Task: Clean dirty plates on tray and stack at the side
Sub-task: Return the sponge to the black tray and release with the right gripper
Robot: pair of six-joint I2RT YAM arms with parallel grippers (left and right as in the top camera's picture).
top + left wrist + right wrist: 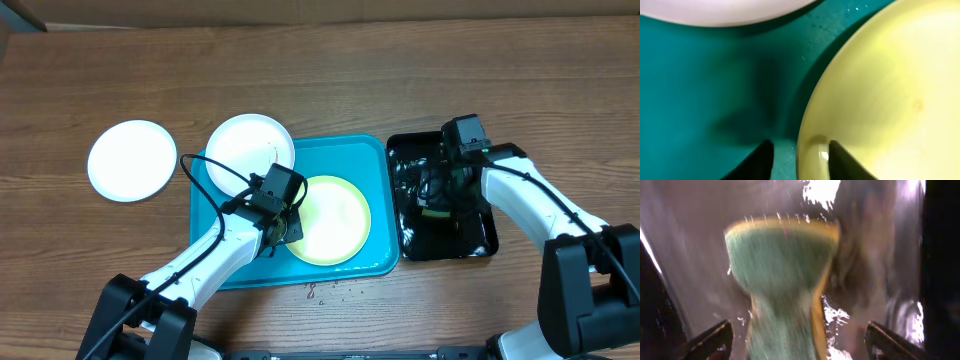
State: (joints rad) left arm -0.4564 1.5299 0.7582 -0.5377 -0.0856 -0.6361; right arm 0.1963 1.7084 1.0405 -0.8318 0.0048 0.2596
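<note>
I need to grab the yellow plate's rim [292, 241] [802, 153] next with my left gripper, so the plate's bottom stays free to stack on the white plate at the side.
A pale yellow plate [332, 220] lies in the turquoise tray [352, 155]. One white plate [250, 145] overlaps the tray's far left corner, and a second white plate [125, 160] rests on the table to the left. My left gripper [287, 226] is open and straddles the yellow plate's [890, 90] left rim. In the left wrist view, my left gripper [800, 144] has one finger over the tray [705, 90] and the other over the plate. My right gripper [440, 190] hangs open in the black tray. In the right wrist view, a green and yellow sponge [785, 275] lies between the spread fingers of my right gripper [799, 325].
The glossy black tray [475, 247] is wet and stands right of the turquoise tray. Small reddish crumbs [322, 291] lie on the wooden table just in front of the turquoise tray. A white plate's edge [725, 12] shows at the top of the left wrist view.
</note>
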